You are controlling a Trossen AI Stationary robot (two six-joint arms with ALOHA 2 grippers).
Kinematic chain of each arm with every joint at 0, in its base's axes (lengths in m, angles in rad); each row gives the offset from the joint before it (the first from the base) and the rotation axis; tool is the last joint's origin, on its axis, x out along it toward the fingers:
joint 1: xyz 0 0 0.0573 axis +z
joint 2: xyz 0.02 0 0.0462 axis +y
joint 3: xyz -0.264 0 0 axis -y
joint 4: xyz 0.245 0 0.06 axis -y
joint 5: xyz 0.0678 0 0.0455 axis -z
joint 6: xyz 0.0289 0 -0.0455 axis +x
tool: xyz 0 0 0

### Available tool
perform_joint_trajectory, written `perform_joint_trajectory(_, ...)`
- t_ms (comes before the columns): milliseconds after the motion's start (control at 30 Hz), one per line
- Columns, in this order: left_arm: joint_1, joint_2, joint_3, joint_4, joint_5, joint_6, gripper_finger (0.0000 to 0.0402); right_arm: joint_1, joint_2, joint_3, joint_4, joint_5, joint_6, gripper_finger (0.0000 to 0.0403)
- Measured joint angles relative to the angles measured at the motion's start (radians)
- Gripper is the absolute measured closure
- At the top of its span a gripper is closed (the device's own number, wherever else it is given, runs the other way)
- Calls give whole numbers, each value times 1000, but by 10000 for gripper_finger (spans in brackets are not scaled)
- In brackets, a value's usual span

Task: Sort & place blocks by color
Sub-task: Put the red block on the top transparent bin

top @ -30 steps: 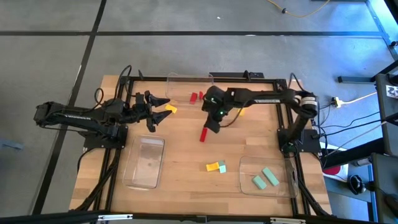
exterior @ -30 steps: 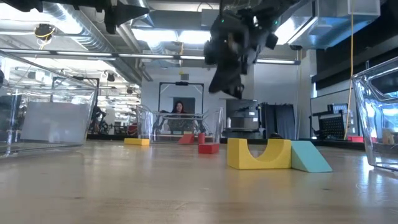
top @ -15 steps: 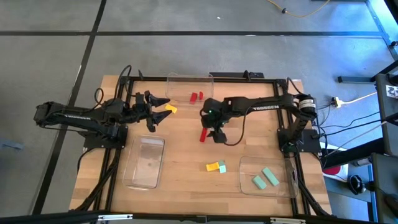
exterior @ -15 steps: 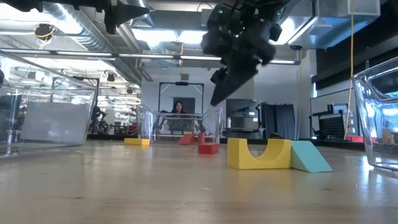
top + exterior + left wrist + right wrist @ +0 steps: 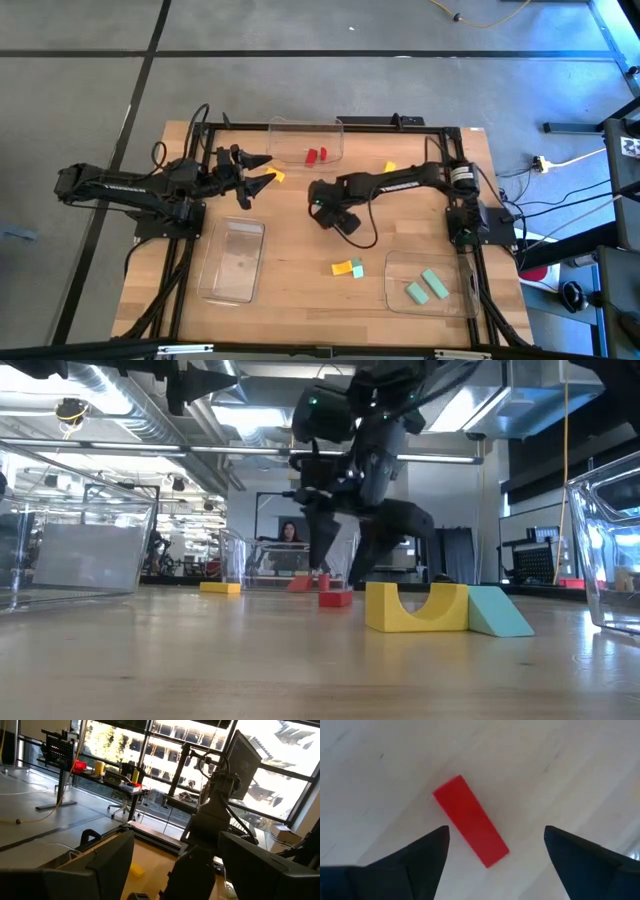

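The robot's right gripper will next grab the red bar by the long sides of one end, and then it will bring the bar to the left gripper to hand it over.
A red bar block (image 5: 470,820) lies flat on the wooden table, and in the high view my right gripper hides it. That gripper (image 5: 496,832) (image 5: 328,213) points down over it, open, one finger on either side of the bar and clear of it. In the low view its fingers (image 5: 322,550) hang just above the red bar (image 5: 335,598). My left gripper (image 5: 262,173) waits open above the table's left side, near a yellow block (image 5: 275,177). A yellow arch (image 5: 415,607) and a teal wedge (image 5: 497,612) sit side by side toward the near edge.
A clear tray (image 5: 305,135) at the far edge holds two red blocks (image 5: 313,155). A clear tray (image 5: 232,262) stands at the near left. Another tray (image 5: 395,265) at the near right holds two teal blocks (image 5: 425,285). One more yellow block (image 5: 390,166) lies far right.
My right gripper has moved toward the table's near and left edges and come down over the red bar. It has rolled at the wrist and tipped to point down, and it has opened from shut. The red bar has stayed where it was.
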Motion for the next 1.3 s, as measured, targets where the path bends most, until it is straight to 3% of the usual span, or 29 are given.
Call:
perform_joint_trajectory(500, 0, 0, 0, 0, -11, -1, 120, -9, 71, 10, -84, -42, -33, 137)
perform_joint_trajectory(633, 0, 0, 0, 0, -11, 0, 120, -8, 72, 9, -111, -46, 21, 186)
perform_joint_trajectory(833, 0, 0, 0, 0, -11, 1, 120, -8, 72, 9, -226, -75, 183, 296)
perform_joint_trajectory(933, 0, 0, 0, 0, -11, 2, 120, -11, 68, 3, -312, -127, 279, 299)
perform_joint_trajectory(1100, 0, 0, 0, 0, -11, 2, 120, -20, -37, -153, -304, -246, 452, 299)
perform_joint_trajectory(1300, 0, 0, 0, -2, -9, 2, 120, -12, -347, -507, -59, -328, 816, 299)
